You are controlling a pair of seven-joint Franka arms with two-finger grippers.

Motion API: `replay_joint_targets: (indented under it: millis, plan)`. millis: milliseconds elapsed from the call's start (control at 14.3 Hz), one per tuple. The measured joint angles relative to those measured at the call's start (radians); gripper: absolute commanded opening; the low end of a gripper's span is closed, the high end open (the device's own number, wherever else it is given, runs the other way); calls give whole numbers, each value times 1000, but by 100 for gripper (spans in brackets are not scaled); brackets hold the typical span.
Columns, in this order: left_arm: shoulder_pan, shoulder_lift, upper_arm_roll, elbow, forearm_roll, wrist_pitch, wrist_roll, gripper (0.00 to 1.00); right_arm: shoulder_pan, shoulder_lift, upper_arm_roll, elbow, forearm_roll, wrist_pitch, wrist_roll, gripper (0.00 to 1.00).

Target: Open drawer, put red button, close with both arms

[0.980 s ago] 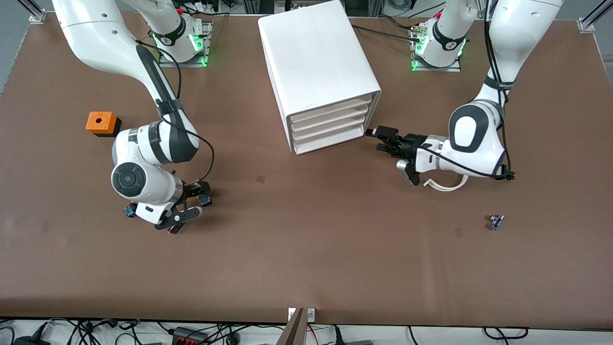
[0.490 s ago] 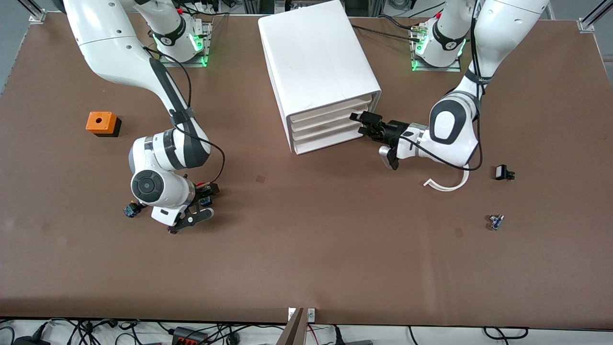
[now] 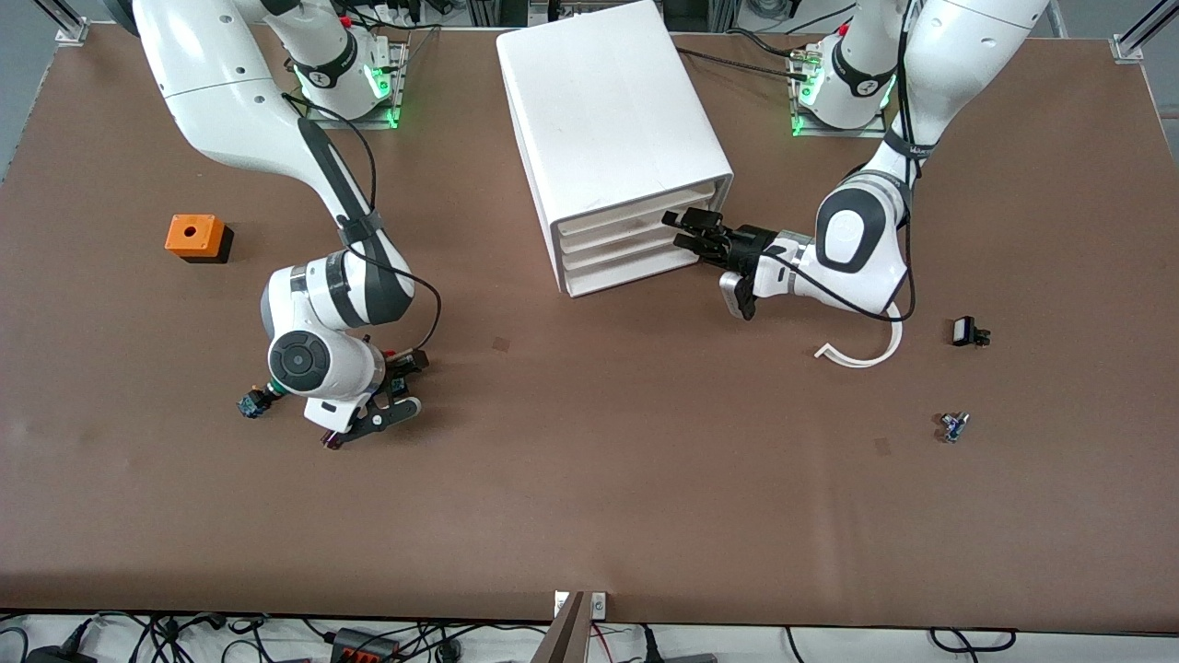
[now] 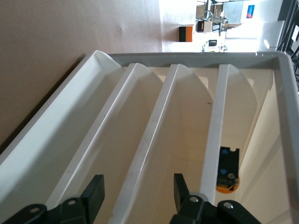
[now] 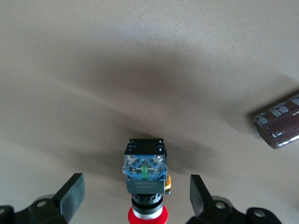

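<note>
The robot's right gripper will next grip the red button by its blue base (image 5: 145, 170) to put it into the drawer.
The red button (image 5: 145, 186) lies on its side on the brown table, with a red cap, black neck and blue base. My right gripper (image 5: 136, 193) is open and low over it, one finger on each side, not touching. In the front view the right gripper (image 3: 405, 387) and the button (image 3: 397, 378) are toward the right arm's end. The white cabinet (image 3: 608, 120) holds several shut drawers (image 3: 636, 241). My left gripper (image 3: 689, 230) is open at the drawer fronts. In the left wrist view the left gripper (image 4: 136, 193) straddles one drawer's front edge (image 4: 140, 154).
An orange cube (image 3: 195, 237) and a green-capped button (image 3: 249, 403) lie near the right arm. A dark cylinder (image 3: 330, 443) lies beside the right gripper and also shows in the right wrist view (image 5: 280, 126). A white curved strip (image 3: 861, 354), a black part (image 3: 965, 331) and a small blue part (image 3: 953, 425) lie near the left arm.
My left gripper has moved from beside the cabinet to the drawer fronts. My right arm has shifted slightly, and its gripper stays open over the red button.
</note>
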Motion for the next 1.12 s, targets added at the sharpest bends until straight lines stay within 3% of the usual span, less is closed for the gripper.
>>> replay_joint_targets:
  millis: [140,280,350,490,630,770,1120]
  plan:
    - [-3,24,-3,-17,-45,0,56,52,-2,5,-1,0,0,0,0,100]
    - [-8,44,-7,-20,-62,0,77,27,-4,8,-2,0,0,-1,0,100]
    - [-9,48,-8,-20,-65,0,84,16,-4,11,-2,0,0,-1,-1,90]
    - [-9,48,-8,-19,-66,0,90,5,-5,17,-2,0,0,-1,-5,58]
    - [-9,46,-10,-16,-74,-10,111,4,-5,23,-2,0,0,-2,-8,22]
    - [-7,47,-10,-13,-74,-10,118,3,-4,23,-2,0,0,-2,-10,0]
    - [12,87,24,66,-74,1,119,3,-3,-6,-2,60,0,-8,-30,0]
